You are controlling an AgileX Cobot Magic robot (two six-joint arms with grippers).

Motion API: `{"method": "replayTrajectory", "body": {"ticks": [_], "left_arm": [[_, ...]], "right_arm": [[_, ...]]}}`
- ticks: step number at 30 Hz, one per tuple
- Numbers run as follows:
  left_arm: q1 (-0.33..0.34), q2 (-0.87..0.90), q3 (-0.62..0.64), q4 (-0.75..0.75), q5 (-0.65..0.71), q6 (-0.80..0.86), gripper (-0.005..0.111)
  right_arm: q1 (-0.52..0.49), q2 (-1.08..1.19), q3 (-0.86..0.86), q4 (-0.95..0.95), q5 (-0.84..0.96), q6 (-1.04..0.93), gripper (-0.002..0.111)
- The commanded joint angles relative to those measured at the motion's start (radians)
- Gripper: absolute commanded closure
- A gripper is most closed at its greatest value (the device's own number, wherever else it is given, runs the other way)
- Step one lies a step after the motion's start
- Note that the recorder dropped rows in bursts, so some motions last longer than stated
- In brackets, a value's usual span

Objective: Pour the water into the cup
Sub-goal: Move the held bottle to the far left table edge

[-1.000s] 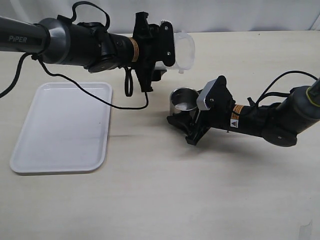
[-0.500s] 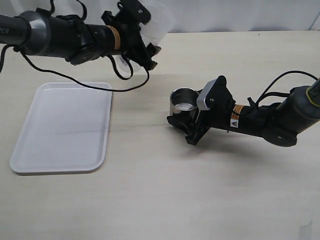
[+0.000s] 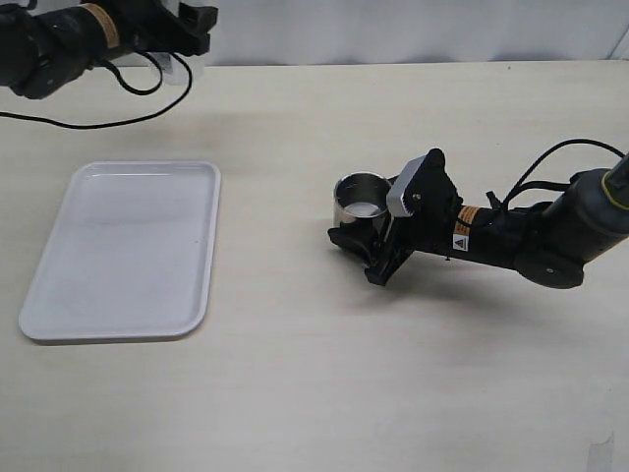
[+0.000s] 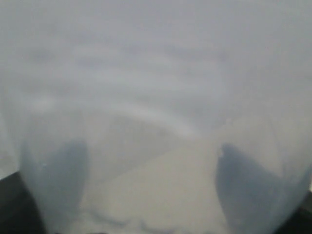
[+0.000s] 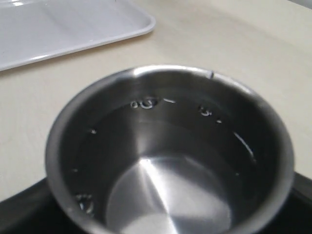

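Observation:
I should keep holding the beaker with my left gripper until the beaker is lower, because the beaker's base is high above the table by the table's back edge.
The steel cup (image 3: 360, 200) stands on the table, and my right gripper (image 3: 371, 218) is shut on it from the right side. In the right wrist view the cup (image 5: 170, 146) fills the frame. Clear water (image 5: 165, 195) lies shiny over its bottom, with small bubbles at the waterline. My left gripper (image 3: 185, 22) is raised at the far left corner, well away from the cup, shut on a translucent plastic beaker (image 3: 180, 61). That beaker (image 4: 156, 87) covers the whole left wrist view, and the dark fingers (image 4: 58, 180) show through its wall. No water shows in the beaker.
A white tray (image 3: 118, 251) lies at the left of the table, and its corner (image 5: 63, 24) shows beyond the cup in the right wrist view. A black cable (image 3: 98, 123) hangs from the left arm over the far left of the table.
The left arm has swung away from above the cup, up and to the far left, carrying the beaker. The right gripper and the cup have not moved.

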Motion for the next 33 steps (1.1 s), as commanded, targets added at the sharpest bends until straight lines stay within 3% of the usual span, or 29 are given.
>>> {"method": "replayTrajectory", "body": {"ticks": [1, 7, 19, 23, 30, 33], "left_arm": [[0.076, -0.013, 0.005, 0.018, -0.032, -0.010, 0.107], [0.194, -0.013, 0.086, 0.011, -0.218, -0.006, 0.107], [0.376, 0.017, 0.129, -0.011, -0.239, 0.025, 0.107], [0.392, 0.065, 0.129, -0.014, -0.251, 0.027, 0.107], [0.384, 0.170, 0.127, -0.038, -0.523, 0.031, 0.107], [0.364, 0.174, 0.126, -0.061, -0.461, 0.052, 0.107]], "right_arm": [[0.000, -0.004, -0.005, -0.003, -0.023, -0.003, 0.104], [0.000, -0.004, -0.005, -0.003, -0.023, -0.003, 0.104], [0.000, -0.004, -0.005, -0.003, -0.023, -0.003, 0.104], [0.000, -0.004, -0.005, -0.003, -0.023, -0.003, 0.104], [0.000, -0.004, -0.005, -0.003, -0.023, -0.003, 0.104], [0.000, -0.004, -0.005, -0.003, -0.023, -0.003, 0.104]]}}
